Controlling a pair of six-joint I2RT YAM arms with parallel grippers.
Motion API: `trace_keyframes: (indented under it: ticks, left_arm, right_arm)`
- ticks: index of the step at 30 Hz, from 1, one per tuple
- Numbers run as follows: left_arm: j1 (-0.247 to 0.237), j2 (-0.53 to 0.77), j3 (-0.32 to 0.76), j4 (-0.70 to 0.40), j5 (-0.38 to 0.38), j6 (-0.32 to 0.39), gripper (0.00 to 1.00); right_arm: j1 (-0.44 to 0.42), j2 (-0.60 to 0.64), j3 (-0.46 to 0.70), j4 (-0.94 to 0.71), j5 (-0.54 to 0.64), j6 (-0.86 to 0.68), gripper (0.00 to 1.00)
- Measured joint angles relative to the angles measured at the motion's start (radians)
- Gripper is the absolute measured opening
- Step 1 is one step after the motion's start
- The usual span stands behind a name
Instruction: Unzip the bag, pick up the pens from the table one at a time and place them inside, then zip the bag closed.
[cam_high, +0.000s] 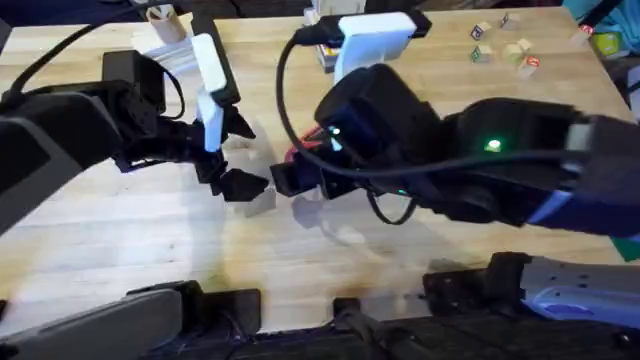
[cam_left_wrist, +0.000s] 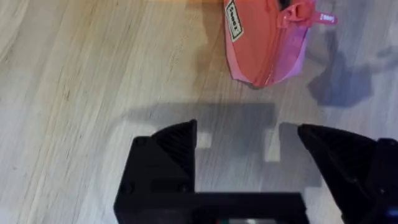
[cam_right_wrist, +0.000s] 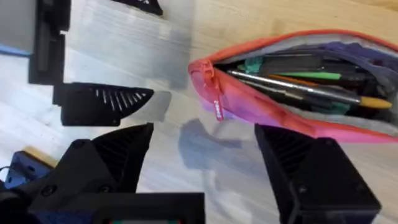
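My right gripper should reach the zipper pull and take hold of its free hanging end (cam_right_wrist: 218, 111), because the slider (cam_right_wrist: 208, 71) sits tight against the fabric of the bag.
The pink bag (cam_right_wrist: 261, 112) lies on the table (cam_high: 150, 240) with its zipper open, and several pens (cam_right_wrist: 292, 87) lie inside it, a slim grey-silver one among them. Its small pink pull (cam_right_wrist: 217, 109) hangs at the near end. My right gripper (cam_right_wrist: 205, 146) is open just short of that end, holding nothing. My left gripper (cam_left_wrist: 249, 143) is also open and empty, a little short of the same end of the bag (cam_left_wrist: 261, 43). In the overhead view both grippers (cam_high: 235, 180) (cam_high: 290, 180) meet at mid-table, and the right arm hides most of the bag.
Small wooden blocks (cam_high: 505, 45) are scattered at the far right. A white box (cam_high: 375, 40) and a paper cup (cam_high: 165, 20) stand along the far edge. Bare wood stretches in front of the grippers toward the arm bases.
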Motion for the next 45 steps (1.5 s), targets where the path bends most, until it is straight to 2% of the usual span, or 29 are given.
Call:
trace_keyframes:
  ticks: [13, 17, 23, 26, 42, 45]
  left_arm:
    - [0.0, 0.0, 0.0, 0.0, 0.0, 0.0, 0.994]
    - [0.0, 0.0, 0.0, 0.0, 0.0, 0.0, 0.994]
    - [0.0, 0.0, 0.0, 0.0, 0.0, 0.0, 0.993]
    - [0.0, 0.0, 0.0, 0.0, 0.0, 0.0, 0.993]
    - [0.0, 0.0, 0.0, 0.002, 0.0, 0.0, 0.994]
    - [0.0, 0.0, 0.0, 0.003, 0.0, 0.0, 0.992]
  right_arm:
    - [-0.017, 0.081, -0.002, 0.101, 0.019, 0.0, 0.95]
    - [-0.024, 0.117, -0.002, 0.136, 0.023, 0.0, 0.853]
    - [-0.031, 0.151, -0.003, 0.169, 0.026, 0.002, 0.587]
    - [-0.04, 0.159, -0.003, 0.18, 0.027, 0.003, 0.488]
    - [-0.065, 0.198, -0.003, 0.213, 0.038, 0.003, 0.247]
    - [-0.069, 0.198, -0.003, 0.217, 0.038, 0.003, 0.162]
